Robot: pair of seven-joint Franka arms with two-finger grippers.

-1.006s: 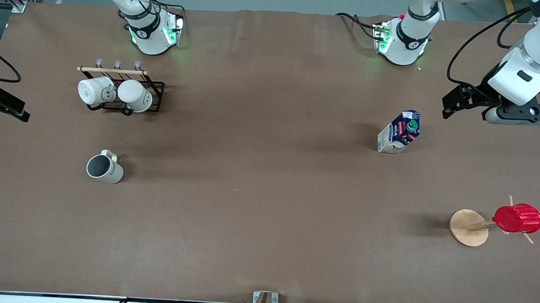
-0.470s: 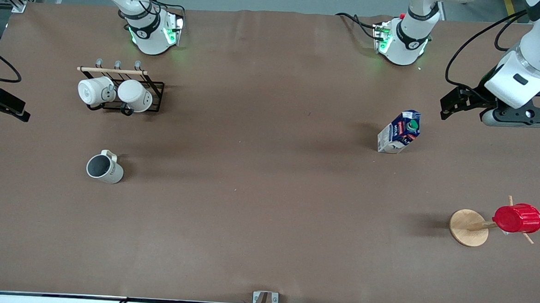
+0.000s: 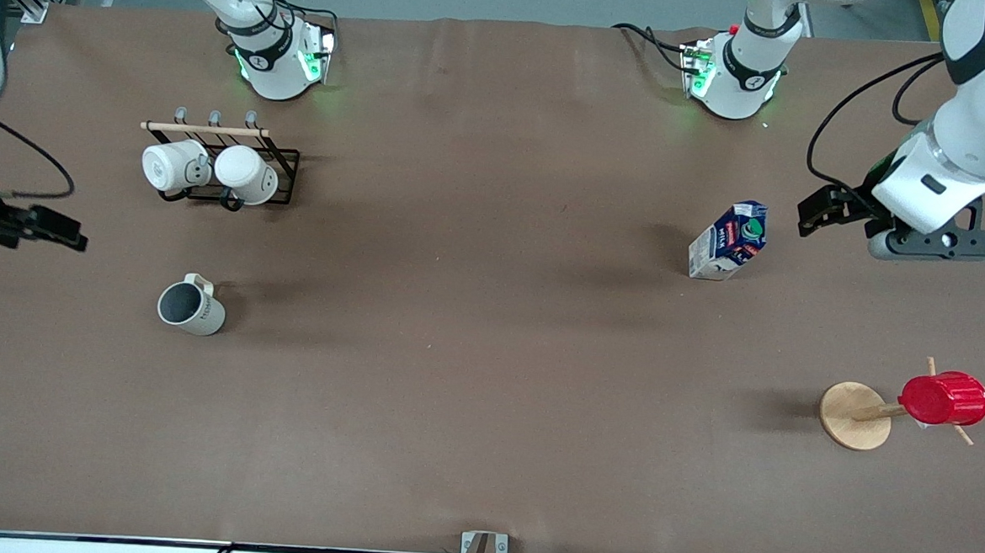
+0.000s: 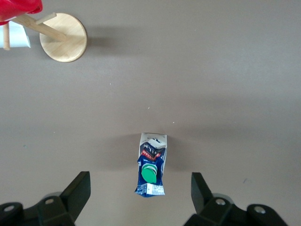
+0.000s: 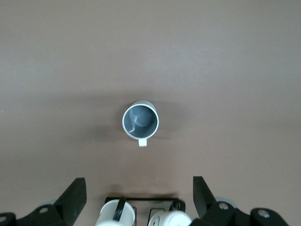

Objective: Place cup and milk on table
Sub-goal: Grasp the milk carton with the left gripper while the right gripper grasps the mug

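Note:
The right gripper grips the white cup's rim next, to set the cup on the tabletop.
The beige-cream cup (image 3: 192,307) stands upright on the brown table (image 3: 470,376) toward the right arm's end, dark inside showing; the right wrist view shows it from above (image 5: 140,121). The blue and white milk carton (image 3: 729,241) with a green cap stands on the table toward the left arm's end. My left gripper (image 3: 937,242) hangs open and empty in the air beside the carton, at the table's end. In the left wrist view its jaws (image 4: 140,176) frame the carton (image 4: 151,170) from high above. My right gripper (image 5: 139,181) is open and empty, up at the table's other end.
A black rack (image 3: 284,160) holding two white mugs (image 3: 211,171) stands farther from the front camera than the cup, also in the right wrist view (image 5: 141,200). A wooden peg stand (image 3: 854,416) carries a red ribbed cup (image 3: 945,399), nearer than the carton.
My left gripper has moved a little toward the carton. My right arm has come in from the table's end toward the cup. Cup and carton have not moved.

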